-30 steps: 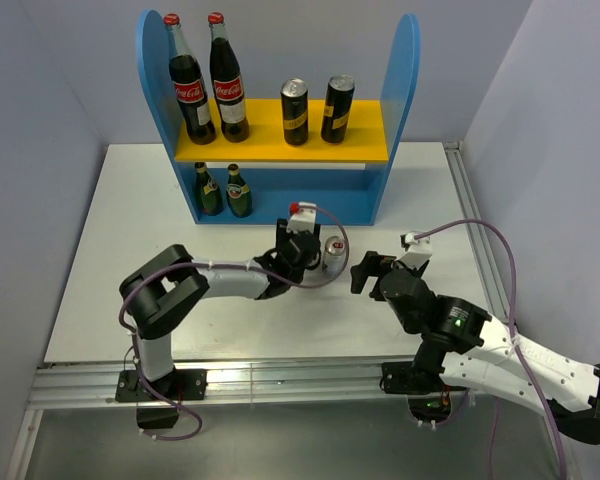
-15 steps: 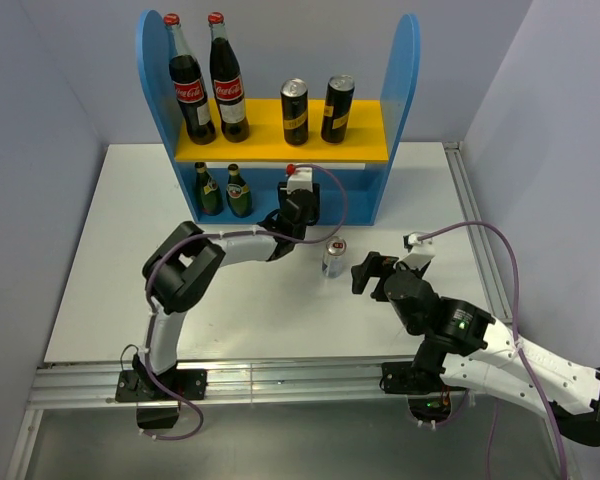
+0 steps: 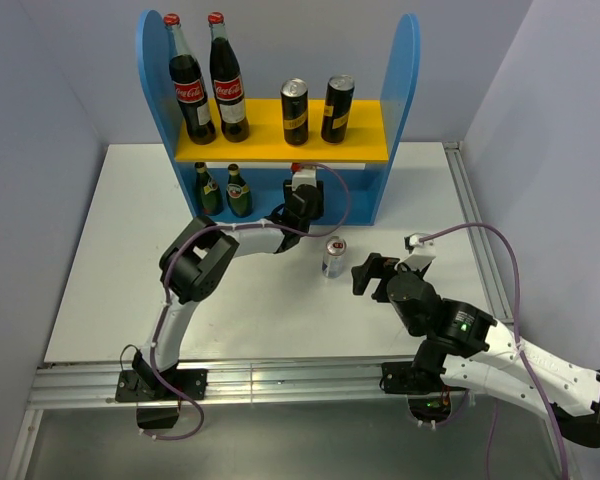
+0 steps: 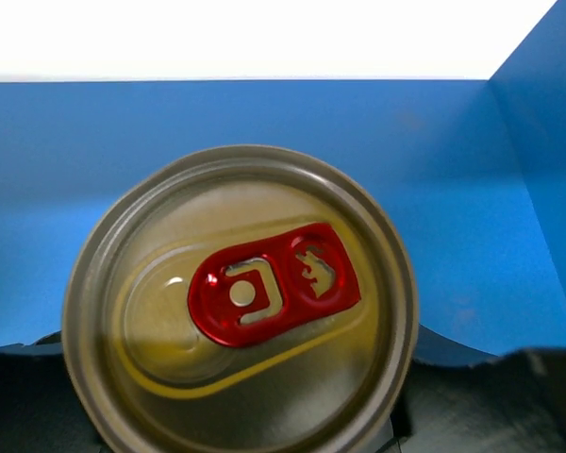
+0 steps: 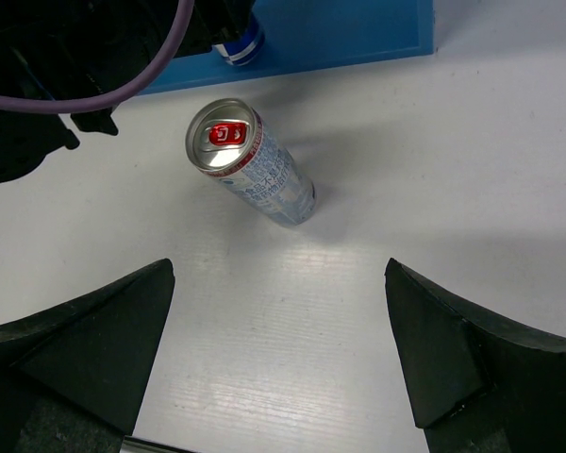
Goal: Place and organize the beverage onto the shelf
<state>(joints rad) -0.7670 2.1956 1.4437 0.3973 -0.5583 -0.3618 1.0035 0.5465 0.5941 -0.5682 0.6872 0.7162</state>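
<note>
My left gripper should open: the slim can's bottom is over the shelf's flat blue lower level, inside that level's near edge.
The blue shelf (image 3: 405, 80) stands at the back of the table. Two tall dark cans (image 3: 295, 112) (image 3: 338, 108) stand on its yellow upper board. Two green bottles (image 3: 209, 190) (image 3: 239, 192) stand in the lower tier at the left. My left gripper (image 3: 302, 195) is shut on a slim can (image 4: 241, 302) with a red tab, held at the lower tier in front of the blue back (image 4: 264, 113). A second slim can (image 3: 333, 257) stands upright on the table and also shows in the right wrist view (image 5: 250, 170). My right gripper (image 3: 365, 270) is open and empty, a short way to the right of that can.
Two tall red-capped cola bottles (image 3: 192, 85) (image 3: 227, 80) stand at the left of the upper board. The left arm's cable (image 5: 104, 90) loops above the table between shelf and can. Grey walls close in on both sides, and a metal rail (image 3: 280, 385) runs along the near edge.
My left arm has stretched away from the table's middle toward the shelf, carrying its slim can to the lower tier. The right arm and the standing slim can have barely moved.
</note>
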